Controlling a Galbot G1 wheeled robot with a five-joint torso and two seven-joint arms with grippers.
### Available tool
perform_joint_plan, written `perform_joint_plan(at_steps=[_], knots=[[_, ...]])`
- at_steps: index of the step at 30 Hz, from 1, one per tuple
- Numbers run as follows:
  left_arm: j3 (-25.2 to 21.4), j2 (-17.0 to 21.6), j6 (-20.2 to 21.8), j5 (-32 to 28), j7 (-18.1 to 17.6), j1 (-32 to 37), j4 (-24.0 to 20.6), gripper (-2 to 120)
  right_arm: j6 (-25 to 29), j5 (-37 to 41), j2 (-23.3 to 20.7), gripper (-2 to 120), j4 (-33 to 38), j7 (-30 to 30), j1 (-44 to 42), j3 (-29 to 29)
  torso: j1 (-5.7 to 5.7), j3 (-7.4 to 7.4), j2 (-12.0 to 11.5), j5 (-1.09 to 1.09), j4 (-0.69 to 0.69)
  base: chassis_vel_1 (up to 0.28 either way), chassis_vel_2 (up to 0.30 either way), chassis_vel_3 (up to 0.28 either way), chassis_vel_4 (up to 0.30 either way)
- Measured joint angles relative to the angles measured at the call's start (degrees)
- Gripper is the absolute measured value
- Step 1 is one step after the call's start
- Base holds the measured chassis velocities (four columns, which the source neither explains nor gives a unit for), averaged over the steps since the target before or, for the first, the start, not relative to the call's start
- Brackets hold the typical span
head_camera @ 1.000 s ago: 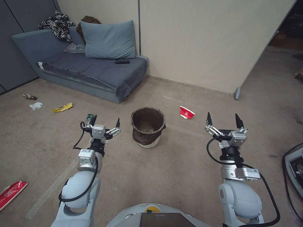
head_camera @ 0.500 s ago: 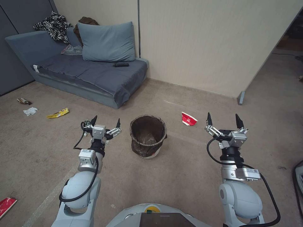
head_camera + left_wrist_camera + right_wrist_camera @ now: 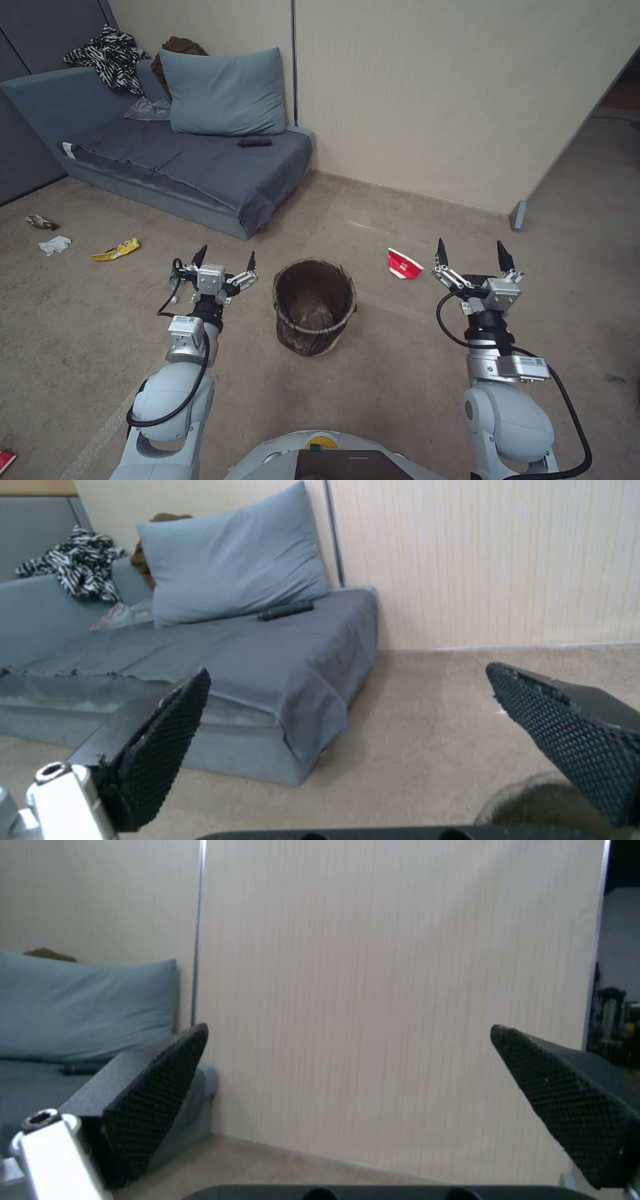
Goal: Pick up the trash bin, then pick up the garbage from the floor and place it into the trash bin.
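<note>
The trash bin's round body (image 3: 307, 339) is wider than my open fingers, so my left gripper needs to pinch the trash bin by its thin rim (image 3: 279, 313) next.
The trash bin (image 3: 313, 343), a small white bucket with a dark bag liner, stands upright on the carpet between my two arms. My left gripper (image 3: 226, 253) hangs open just left of its rim, and my right gripper (image 3: 471, 245) is open farther off to the right; both are empty. A red paper cup (image 3: 403, 263) lies between the bin and the right gripper. A yellow wrapper (image 3: 117, 250), a white tissue (image 3: 55, 245) and a brown scrap (image 3: 40, 222) lie at the far left. A green bottle (image 3: 171, 275) peeks out behind the left gripper. In the left wrist view the open left gripper (image 3: 348, 672) has the bin's rim (image 3: 527, 800) near one finger.
A grey-blue sofa (image 3: 187, 160) with a pillow (image 3: 223, 93), a zebra cloth (image 3: 107, 57) and a black object (image 3: 255, 142) stands ahead on the left. A beige partition wall (image 3: 467, 100) runs behind, ending at a foot (image 3: 518, 215). A red wrapper (image 3: 5, 460) lies at the bottom left.
The whole picture has shifted, so the camera has moved: the bin and the cup now sit lower and nearer to me. Both grippers stay open in the same pose.
</note>
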Motion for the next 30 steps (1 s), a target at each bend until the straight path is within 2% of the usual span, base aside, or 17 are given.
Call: perform_joint_plan(at_steps=[13,17,25,27,28,29,30], knots=[[2.6,0.2,1.8,-1.4,-1.4,0.9,0.0,100,1.5,-1.2,0.0,100,-0.4,-0.1,0.5,0.2,0.0,0.0,0.0,0.0,0.0,-0.107,0.106,0.115,-0.108],[2.7,0.2,2.0,-1.4,-1.4,1.0,0.1,100,3.5,-1.8,0.0,100,-0.9,-0.7,0.9,0.3,0.0,0.0,0.0,0.0,0.01,-0.057,0.064,0.061,-0.063],[4.1,0.3,3.5,-2.1,-2.4,1.6,0.0,100,3.7,-2.0,0.0,100,-0.9,-0.9,0.9,0.1,0.0,-0.01,0.0,0.01,0.0,-0.006,0.004,0.005,-0.007],[5.3,0.7,7.2,-4.3,-4.5,2.3,-0.7,100,3.6,-2.1,0.0,100,-0.9,-0.9,0.9,0.2,0.0,0.0,0.0,0.01,0.01,0.0,0.0,0.0,0.0],[5.3,0.7,7.2,-4.3,-4.5,2.3,-0.7,100,3.6,-2.1,0.0,100,-0.9,-0.9,0.9,0.2,0.0,0.0,0.0,0.01,0.01,0.0,0.0,0.0,0.0],[6.1,0.8,9.3,-5.6,-5.3,2.5,-1.1,100,3.5,-2.1,0.0,100,-0.9,-0.8,0.8,0.2,0.0,0.0,0.0,0.01,0.0,0.0,0.0,0.0,0.0],[7.1,1.0,13.8,-8.4,-7.0,2.8,-1.7,100,3.5,-2.2,0.0,100,-0.9,-0.8,0.8,0.2,0.0,0.0,0.0,0.01,0.01,0.0,0.0,0.0,0.0]])
